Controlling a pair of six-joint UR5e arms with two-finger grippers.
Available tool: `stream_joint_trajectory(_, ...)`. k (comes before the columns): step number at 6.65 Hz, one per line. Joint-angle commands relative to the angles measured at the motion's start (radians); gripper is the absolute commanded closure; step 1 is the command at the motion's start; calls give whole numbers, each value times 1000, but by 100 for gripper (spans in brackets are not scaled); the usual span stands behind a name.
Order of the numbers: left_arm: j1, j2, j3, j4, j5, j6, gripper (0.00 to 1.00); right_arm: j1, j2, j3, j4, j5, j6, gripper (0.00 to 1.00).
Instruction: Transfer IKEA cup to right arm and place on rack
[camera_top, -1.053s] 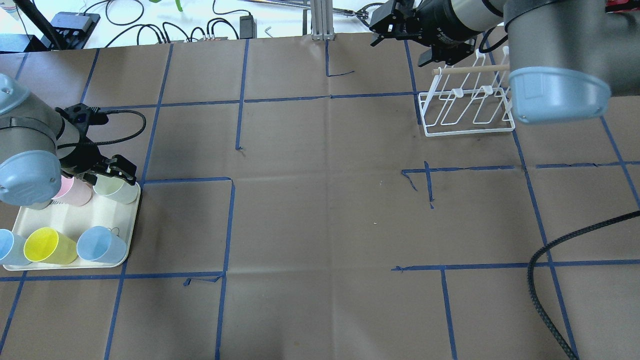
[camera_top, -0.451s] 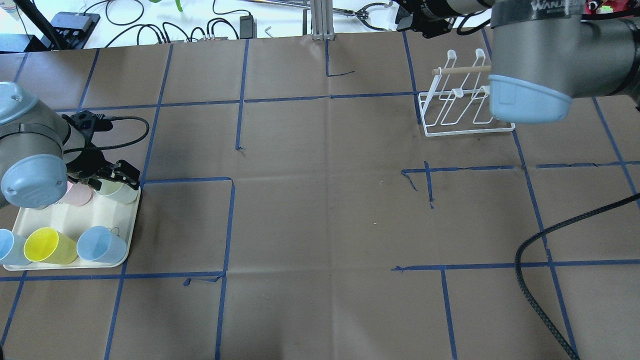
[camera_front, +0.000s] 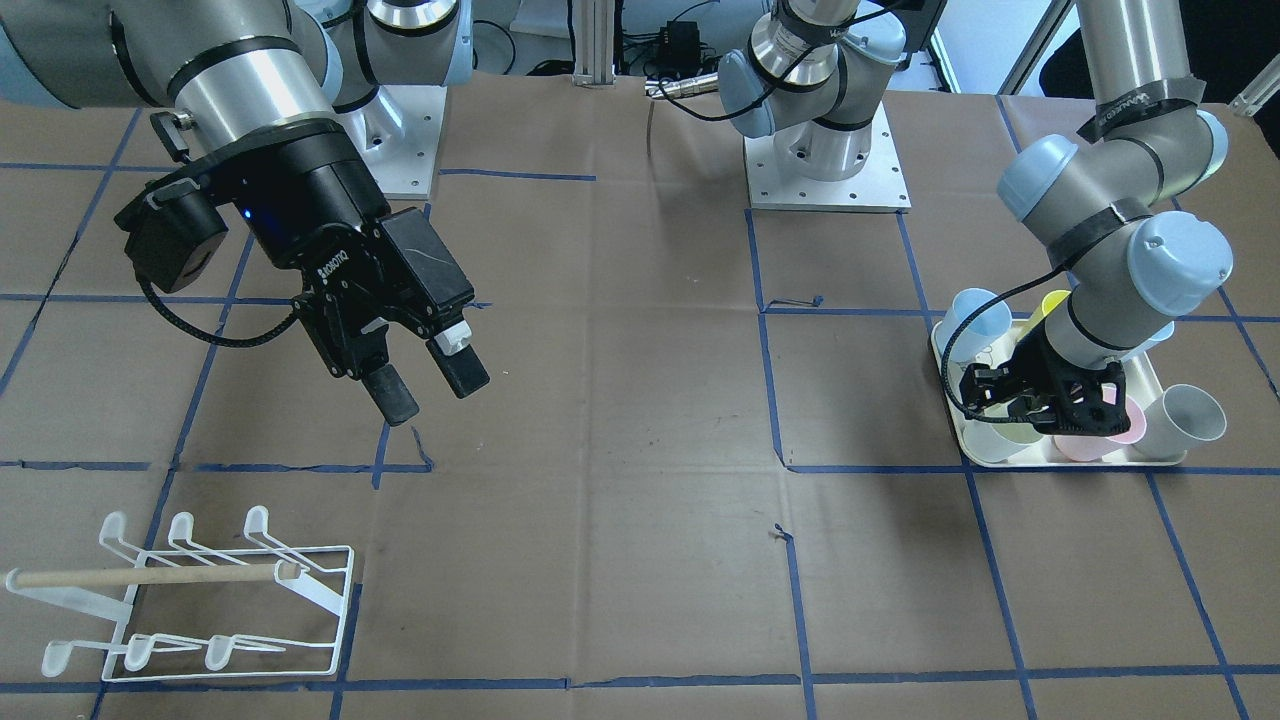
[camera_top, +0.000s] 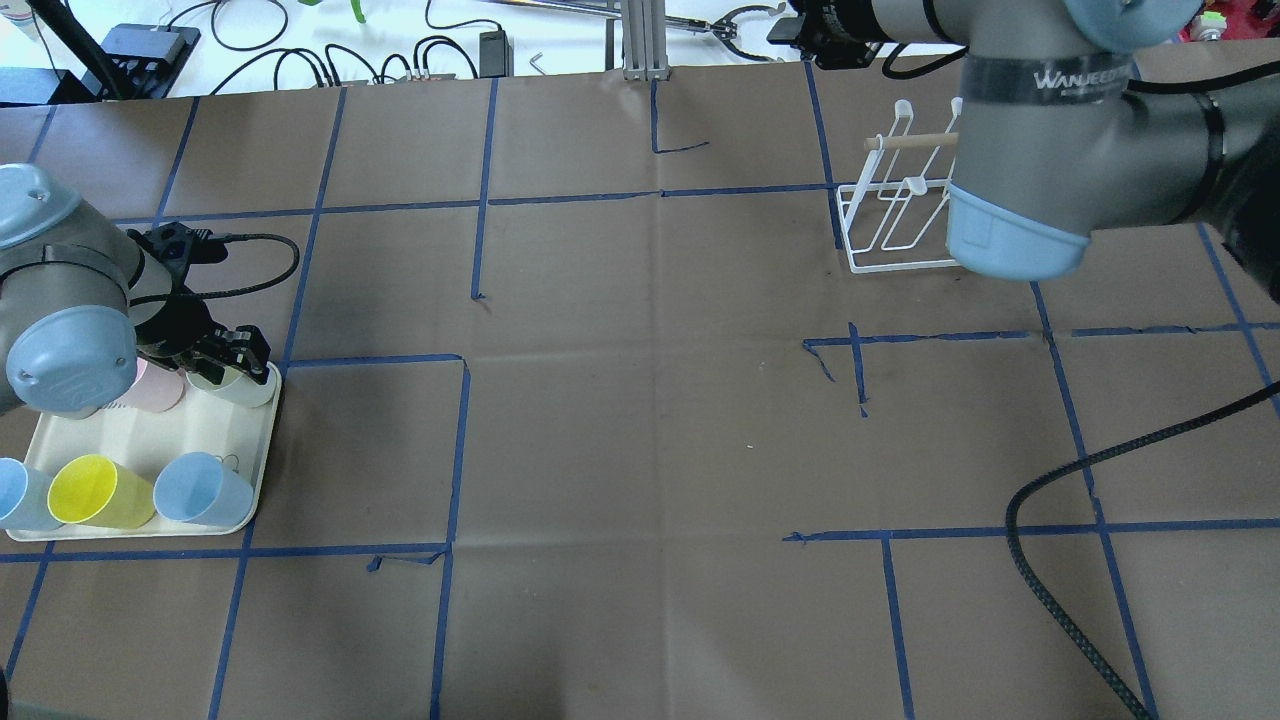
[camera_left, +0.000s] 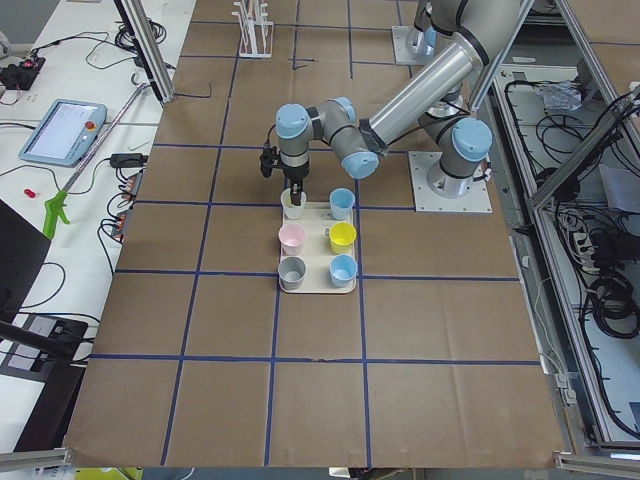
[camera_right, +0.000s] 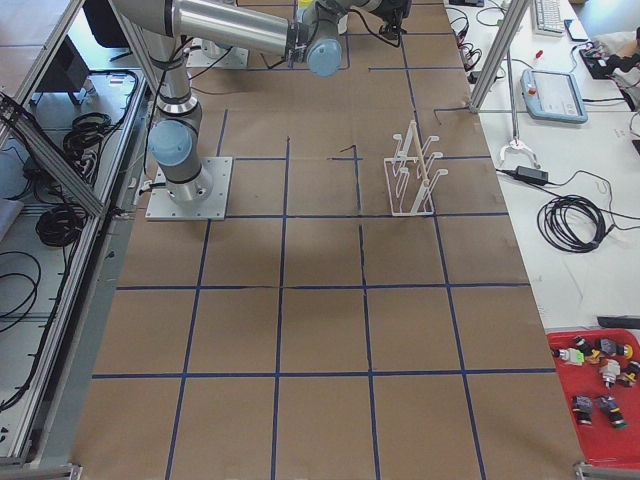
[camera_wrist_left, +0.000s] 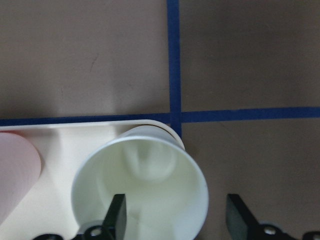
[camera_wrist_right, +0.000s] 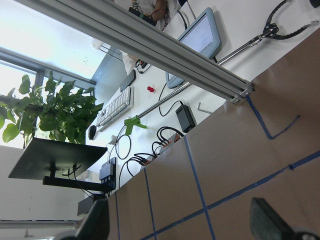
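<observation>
The left gripper picks up the cup by its thin rim next, since the cup's opening is wider than the gap between my fingers.
A pale green-white cup stands at the far right corner of the cream tray. My left gripper is open and low over it. In the left wrist view one finger is inside the cup and the other is outside its rim. The cup wall lies between them, with no squeeze showing. My right gripper is open and empty, held high above the table. The white wire rack with its wooden dowel stands below and beside that arm; it also shows in the front-facing view.
The tray also holds a pink cup, a yellow cup, two blue cups and a grey cup. A thick braided cable hangs over the table's right. Cables and devices lie beyond the far edge.
The right arm has swung left over the rack, and its gripper is partly past the top edge of the overhead view. The left gripper has settled slightly lower over the pale cup.
</observation>
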Motion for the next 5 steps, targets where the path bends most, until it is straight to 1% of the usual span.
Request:
stream_joint_trajectory(1, -1, 14, 28, -1, -8, -1, 100, 2, -13, 175, -327, 6, 285, 0)
stream_joint_trajectory(2, -3, 18, 79, -16, -5, 2, 100, 17, -12, 260, -482, 4, 351, 0)
stream_joint_trajectory(3, -7, 41, 140, -89, -5, 4, 100, 20, -12, 358, -631, 3, 476, 0)
stream_joint_trajectory(4, -11, 79, 216, -208, -5, 4, 100, 20, -7, 416, -751, 1, 569, 0)
stream_joint_trajectory(5, -14, 89, 317, -337, -6, 2, 100, 20, -7, 452, -826, -2, 615, 0)
